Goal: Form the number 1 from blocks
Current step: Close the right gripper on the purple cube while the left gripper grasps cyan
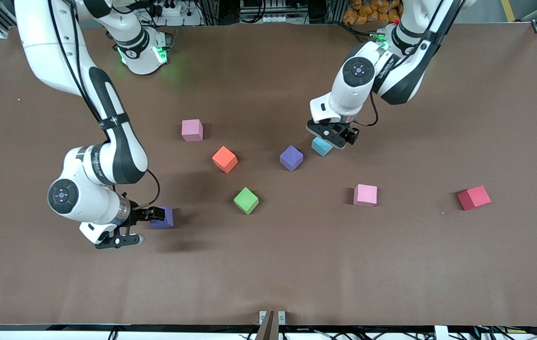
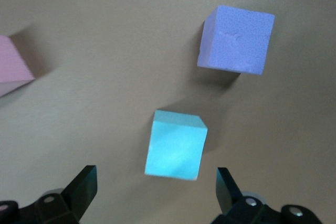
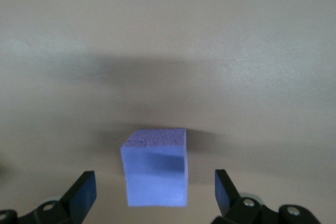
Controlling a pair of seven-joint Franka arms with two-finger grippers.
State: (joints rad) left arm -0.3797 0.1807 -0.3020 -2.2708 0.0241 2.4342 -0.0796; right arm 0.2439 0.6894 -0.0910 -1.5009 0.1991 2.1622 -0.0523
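Note:
The sky-blue block (image 1: 321,146) starts the number 1, so my left gripper should grab its opposite sides next.
My left gripper (image 1: 332,137) hangs open just over the sky-blue block (image 1: 321,146), which lies tilted a little ahead of the fingertips (image 2: 84,184) in the left wrist view, apart from them. A purple block (image 1: 291,157) sits beside the sky-blue block (image 2: 176,144). My right gripper (image 1: 147,226) is open above the second purple block (image 1: 163,218); that purple block (image 3: 156,169) stands below the open fingers (image 3: 84,190), touching neither. Orange (image 1: 224,159), green (image 1: 246,200), red (image 1: 474,197) and two pink blocks (image 1: 192,130) (image 1: 365,195) lie loose on the table.
The brown table (image 1: 391,264) has open surface along the edge nearest the front camera and toward both arms' ends. The purple block (image 2: 236,39) and a pink block (image 2: 13,66) show in the left wrist view past the sky-blue one.

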